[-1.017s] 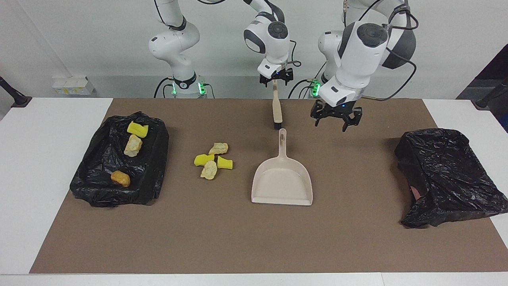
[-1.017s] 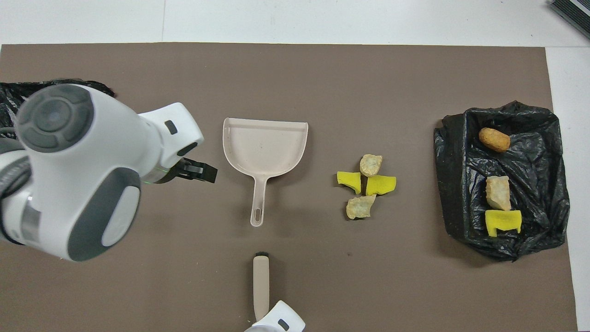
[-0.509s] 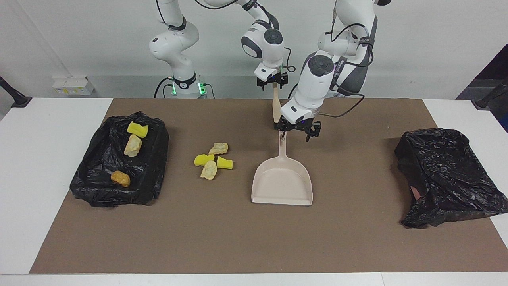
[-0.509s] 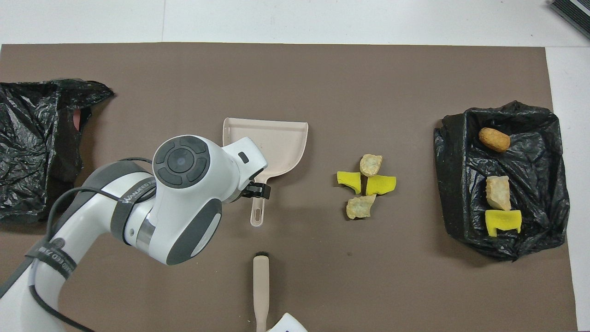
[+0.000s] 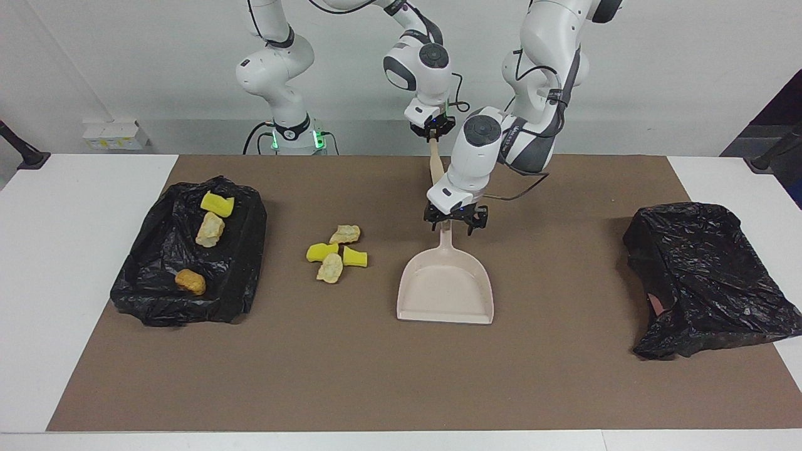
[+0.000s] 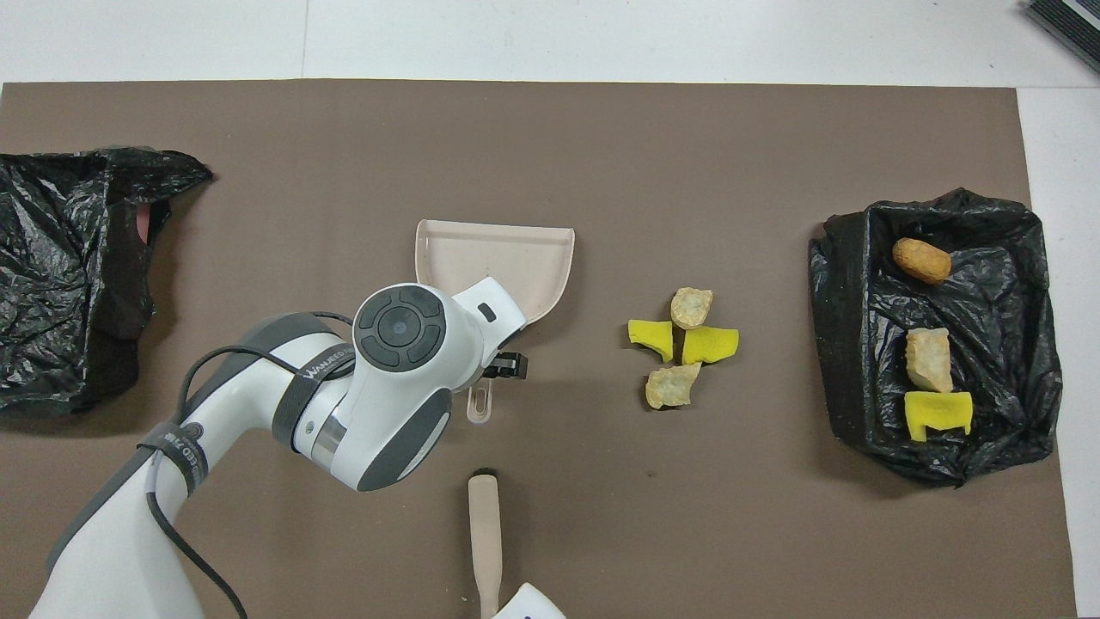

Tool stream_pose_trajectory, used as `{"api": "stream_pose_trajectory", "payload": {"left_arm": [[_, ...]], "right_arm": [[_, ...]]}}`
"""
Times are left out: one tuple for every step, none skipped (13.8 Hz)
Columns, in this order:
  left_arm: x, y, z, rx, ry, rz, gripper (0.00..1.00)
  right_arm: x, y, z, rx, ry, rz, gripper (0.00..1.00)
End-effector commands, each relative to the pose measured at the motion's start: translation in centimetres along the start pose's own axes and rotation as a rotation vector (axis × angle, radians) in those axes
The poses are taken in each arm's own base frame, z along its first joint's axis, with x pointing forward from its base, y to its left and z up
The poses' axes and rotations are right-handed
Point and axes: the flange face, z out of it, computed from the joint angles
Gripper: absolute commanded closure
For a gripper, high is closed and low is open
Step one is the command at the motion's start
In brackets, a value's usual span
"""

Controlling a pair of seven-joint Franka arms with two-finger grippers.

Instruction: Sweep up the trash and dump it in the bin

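My left gripper's fingers reach down on both sides of the dustpan's handle (image 6: 479, 403), low over the brown mat, so it is time to close on it now.
The beige dustpan (image 5: 446, 289) (image 6: 507, 258) lies flat mid-table, handle toward the robots. My left gripper (image 5: 450, 227) is low over that handle, open, one finger on each side of it. The beige brush (image 5: 434, 168) (image 6: 484, 533) lies nearer to the robots, with my right gripper (image 5: 433, 129) shut on the end of its handle; its bristles are hidden by the left arm in the facing view. Several loose pieces of trash (image 5: 335, 252) (image 6: 684, 348), yellow and pale beige, sit beside the dustpan toward the right arm's end. The black-lined bin (image 5: 156, 307) (image 6: 1005, 447) holds three more pieces.
A crumpled black bag (image 5: 708, 282) (image 6: 60, 275) lies at the left arm's end of the brown mat (image 5: 376, 376). In the overhead view the left arm's wrist covers most of the dustpan's handle.
The left arm swung in from its own end of the table and lowered onto the dustpan's handle. The right gripper closed on the brush's handle, and the brush tilted slightly.
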Motion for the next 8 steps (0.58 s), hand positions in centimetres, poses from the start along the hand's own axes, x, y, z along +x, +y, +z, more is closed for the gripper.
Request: {"api": "stream_pose_trajectory", "payload": {"left_arm": [[-1.1,0.1,0.7,0.018,0.009,0.01,0.23],[-1.1,0.2,0.6,0.018,0.009,0.008,0.39],[-1.0,0.4,0.4,0.015,0.013,0.011,0.57],[-0.6,0.2,0.3,0.013,0.016,0.01,0.77],[-0.3,0.0,0.1,0.01,0.024,0.009,0.89],[-0.1,-0.1,0.0,0.02,0.029,0.023,0.96],[0.2,-0.2,-0.3,0.054,0.053,0.07,1.0],[0.6,-0.3,-1.0,0.083,0.076,0.109,1.0]], "right_arm": [[0.6,0.5,-1.9,-0.011,-0.027,-0.015,1.0],[0.4,1.3,-3.2,-0.024,-0.028,-0.022,1.0],[0.5,2.7,-5.1,-0.049,-0.013,-0.031,1.0],[1.3,4.9,-7.4,-0.073,-0.004,-0.039,1.0],[1.4,6.8,-9.2,-0.093,-0.009,-0.068,1.0],[2.0,8.7,-10.7,-0.1,-0.008,-0.081,1.0],[2.9,10.8,-12.2,-0.111,-0.01,-0.085,1.0],[3.5,12.8,-13.4,-0.133,-0.012,-0.1,1.0]]}}
